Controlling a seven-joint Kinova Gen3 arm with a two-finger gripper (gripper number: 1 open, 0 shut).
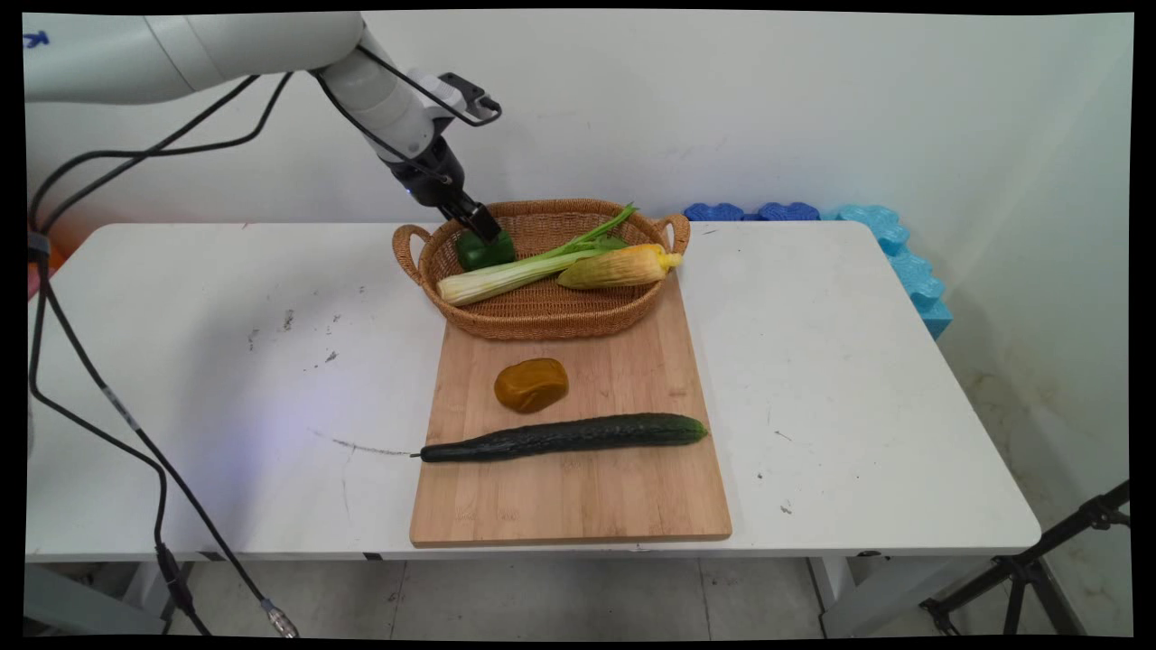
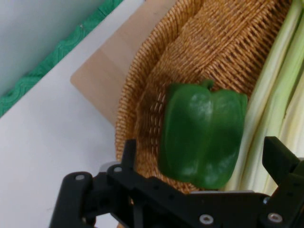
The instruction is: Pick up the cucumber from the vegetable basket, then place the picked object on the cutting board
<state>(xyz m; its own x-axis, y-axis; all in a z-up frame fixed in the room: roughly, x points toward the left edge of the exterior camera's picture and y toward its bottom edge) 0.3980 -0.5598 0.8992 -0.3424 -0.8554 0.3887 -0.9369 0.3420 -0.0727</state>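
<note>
I will pick up the green bell pepper (image 1: 488, 252) by its plump sides with my gripper next. Then I can lift the pepper out of the woven basket (image 1: 542, 327).
My gripper (image 1: 483, 226) reaches down into the left end of a woven basket (image 1: 542, 327), right at a green bell pepper (image 1: 488, 252). In the hand view the pepper (image 2: 202, 137) lies on the basket's wicker (image 2: 190, 52) between my two fingers (image 2: 129, 148), with a gap on each side. The gripper (image 2: 204, 154) is open. A celery stalk (image 1: 524, 271) and a corn cob in its husk (image 1: 619, 266) lie in the basket beside the pepper. The celery (image 2: 278, 95) runs along the right of the hand view.
The basket rests on the far end of a wooden cutting board (image 1: 578, 501). On the board lie a brown-orange lump (image 1: 531, 385) and a long cucumber (image 1: 564, 435). Blue foam pieces (image 1: 890, 244) line the wall at the table's back right corner. Black cables (image 1: 99, 388) hang at the left.
</note>
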